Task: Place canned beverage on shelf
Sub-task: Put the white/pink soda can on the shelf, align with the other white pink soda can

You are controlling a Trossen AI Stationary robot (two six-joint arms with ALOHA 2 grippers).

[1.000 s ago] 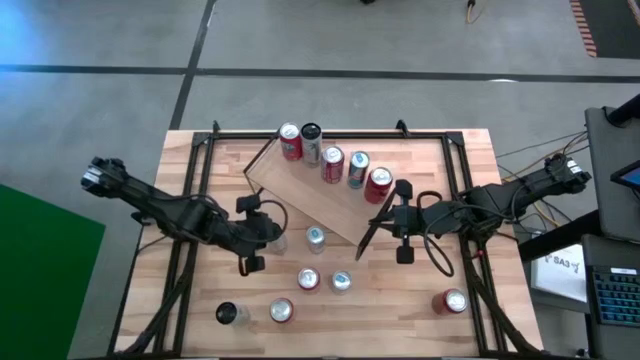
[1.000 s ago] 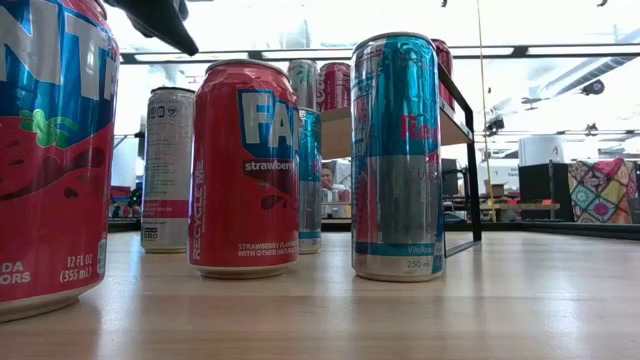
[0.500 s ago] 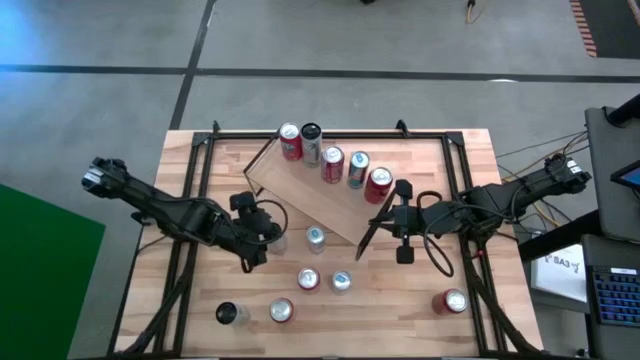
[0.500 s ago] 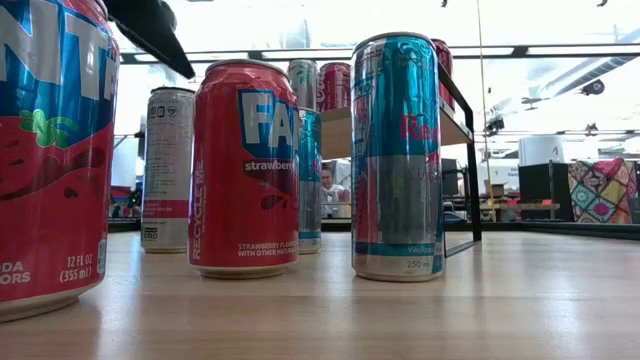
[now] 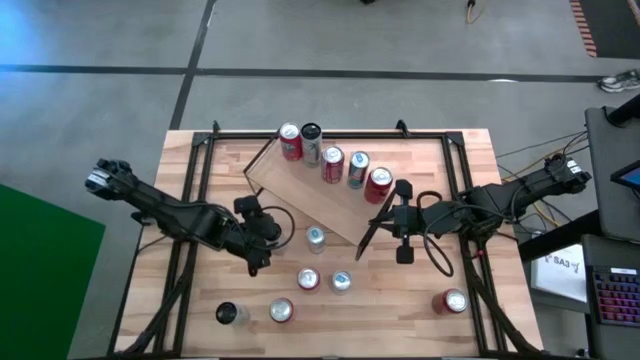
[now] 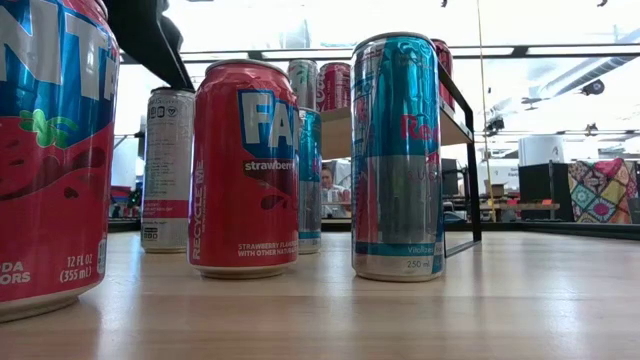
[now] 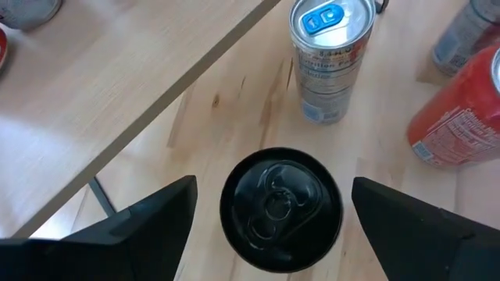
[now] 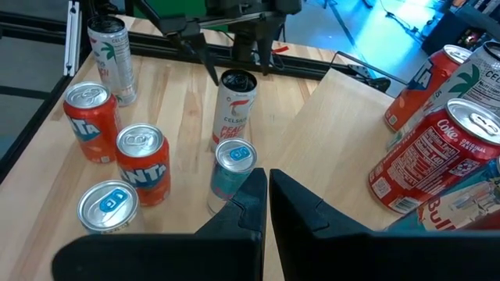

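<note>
My left gripper is going to pick up the black-topped can by its top end next. Then it should hand the can to my right gripper on its way to the shelf.
A white can with a black top stands upright on the tabletop beside the near long edge of the light-wood shelf. My left gripper hangs open just above this can, one finger on each side of its top and a gap on both sides. Several cans stand in a row along the shelf's far edge. My right gripper is shut and holds nothing, raised by the shelf's right end.
Loose cans stand on the table: a blue-topped one right next to the black-topped can, two nearer the front, two at the front left, one at the front right. The shelf's black end frame stands below my right gripper.
My left gripper has opened and sunk a little, tipping further downward, so its fingers now stand on either side of the black-topped can's top. The can has kept its place.
</note>
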